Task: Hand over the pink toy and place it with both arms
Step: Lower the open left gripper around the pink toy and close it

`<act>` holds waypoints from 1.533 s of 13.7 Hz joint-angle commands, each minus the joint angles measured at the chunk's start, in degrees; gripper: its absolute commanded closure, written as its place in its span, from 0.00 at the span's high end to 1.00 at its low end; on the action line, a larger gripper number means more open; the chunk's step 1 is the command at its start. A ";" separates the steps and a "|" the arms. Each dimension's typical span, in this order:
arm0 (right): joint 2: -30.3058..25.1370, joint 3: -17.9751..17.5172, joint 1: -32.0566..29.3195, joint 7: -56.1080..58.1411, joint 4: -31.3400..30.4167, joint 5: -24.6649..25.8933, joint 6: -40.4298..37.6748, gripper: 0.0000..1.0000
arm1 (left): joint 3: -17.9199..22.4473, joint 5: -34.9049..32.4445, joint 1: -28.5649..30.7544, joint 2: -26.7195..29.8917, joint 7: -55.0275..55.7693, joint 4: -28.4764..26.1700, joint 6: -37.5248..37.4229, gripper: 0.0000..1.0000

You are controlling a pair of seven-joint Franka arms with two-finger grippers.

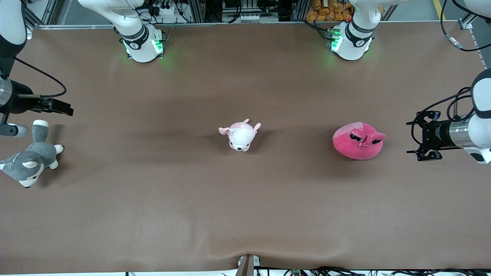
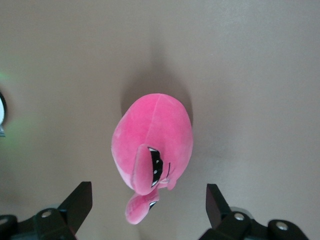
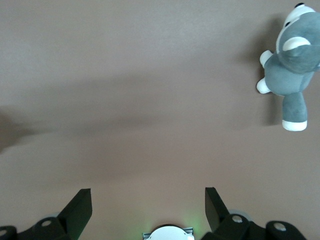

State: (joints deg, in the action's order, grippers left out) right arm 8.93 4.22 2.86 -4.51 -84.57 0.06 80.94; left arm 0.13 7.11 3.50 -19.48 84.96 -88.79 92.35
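Observation:
My left gripper pinches the toy by its eye stalk [image 1: 378, 138] next, so the hot-pink toy's round body [image 1: 347, 140] stays free for my right gripper to take over.
The hot-pink toy [image 1: 358, 140] lies on the brown table toward the left arm's end, its stalk eyes facing the front camera. My left gripper [image 1: 409, 138] is open and empty, held high above the toy, apart from it. In the left wrist view the toy [image 2: 152, 145] lies ahead of my open left gripper [image 2: 148, 195], with one eye stalk showing between the fingers. My right gripper [image 1: 68, 109] hangs at the right arm's end of the table, above the grey husky plush [image 1: 32, 161]. It is open and empty in the right wrist view [image 3: 147, 197].
A small pale pink-and-white puppy plush [image 1: 241, 135] lies at the table's middle. The husky [image 3: 292, 70] lies near the table edge at the right arm's end. The arm bases [image 1: 144, 44] [image 1: 351, 40] stand along the edge farthest from the front camera.

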 commanded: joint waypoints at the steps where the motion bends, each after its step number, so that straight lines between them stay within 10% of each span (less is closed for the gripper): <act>1: 2.14 -0.09 2.14 -0.94 1.17 0.47 0.18 1.00 | -0.31 1.41 0.19 1.20 1.61 -2.78 2.47 1.00; 14: 8.99 -0.18 8.90 -19.57 1.25 -6.04 2.82 1.00 | -3.03 4.66 0.10 6.74 1.61 -20.80 19.70 1.00; 21: 10.85 -1.15 12.16 -12.74 2.48 -15.57 4.48 1.00 | -3.91 5.46 0.36 5.07 1.52 -22.39 21.20 0.82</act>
State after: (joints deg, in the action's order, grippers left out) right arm 19.58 3.31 13.61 -19.83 -84.08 -10.69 85.46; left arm -3.43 11.54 3.39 -14.82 85.73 -110.03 112.51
